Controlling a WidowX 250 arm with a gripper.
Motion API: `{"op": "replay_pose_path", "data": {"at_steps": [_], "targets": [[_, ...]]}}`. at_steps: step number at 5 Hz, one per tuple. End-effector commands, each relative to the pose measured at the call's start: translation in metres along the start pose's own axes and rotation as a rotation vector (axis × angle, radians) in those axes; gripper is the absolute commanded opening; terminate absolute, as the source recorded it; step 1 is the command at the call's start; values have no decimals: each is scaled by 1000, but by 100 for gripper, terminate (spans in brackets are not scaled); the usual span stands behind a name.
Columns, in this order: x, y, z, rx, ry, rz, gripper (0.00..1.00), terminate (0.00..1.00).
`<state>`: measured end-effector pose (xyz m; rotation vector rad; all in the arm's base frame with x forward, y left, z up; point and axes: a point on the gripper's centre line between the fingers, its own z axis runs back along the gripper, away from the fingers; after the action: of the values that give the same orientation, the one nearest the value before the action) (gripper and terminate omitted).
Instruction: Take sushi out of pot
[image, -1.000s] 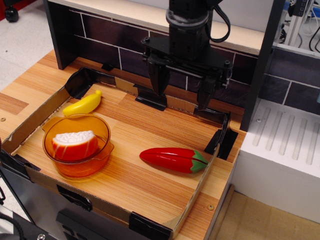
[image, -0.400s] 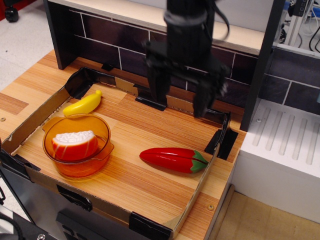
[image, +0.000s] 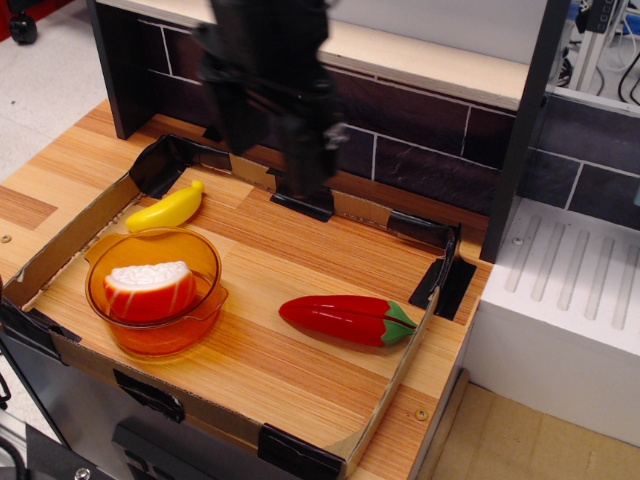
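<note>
My gripper next needs to grab the sushi by its white rice top and orange-red body (image: 149, 286). Then it can take the sushi out of the pot (image: 172, 338).
The sushi (image: 150, 289), orange-red with a bumpy white rice side facing up, lies inside the amber transparent pot (image: 172, 338) at the front left of the tray. My gripper (image: 272, 150) is blurred by motion, high above the back of the tray, behind and to the right of the pot. Its two dark fingers (image: 306, 165) hang apart, so it reads as open and empty. It is well clear of the pot and the sushi.
A yellow banana (image: 166, 208) lies just behind the pot. A long red chili pepper (image: 345, 319) lies at the front right. A low cardboard wall (image: 70, 236) rings the wooden tray. A dark tiled wall (image: 420, 135) stands behind and a white block (image: 570, 300) to the right.
My gripper has swept left along the back of the tray, from above the back right to above the back middle. The sushi, pot, banana and chili have not moved.
</note>
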<state>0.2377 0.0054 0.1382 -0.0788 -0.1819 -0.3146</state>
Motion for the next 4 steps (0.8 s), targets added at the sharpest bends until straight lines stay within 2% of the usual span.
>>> {"op": "replay_pose_path", "data": {"at_steps": [1, 2, 3, 4], "targets": [[-22, 53, -11, -46, 73, -113, 100, 0], [-31, 73, -27, 8, 71, -140, 100, 0], [-40, 87, -43, -21, 95, -157, 100, 0], [-50, 86, -51, -24, 126, -209, 100, 0]]}}
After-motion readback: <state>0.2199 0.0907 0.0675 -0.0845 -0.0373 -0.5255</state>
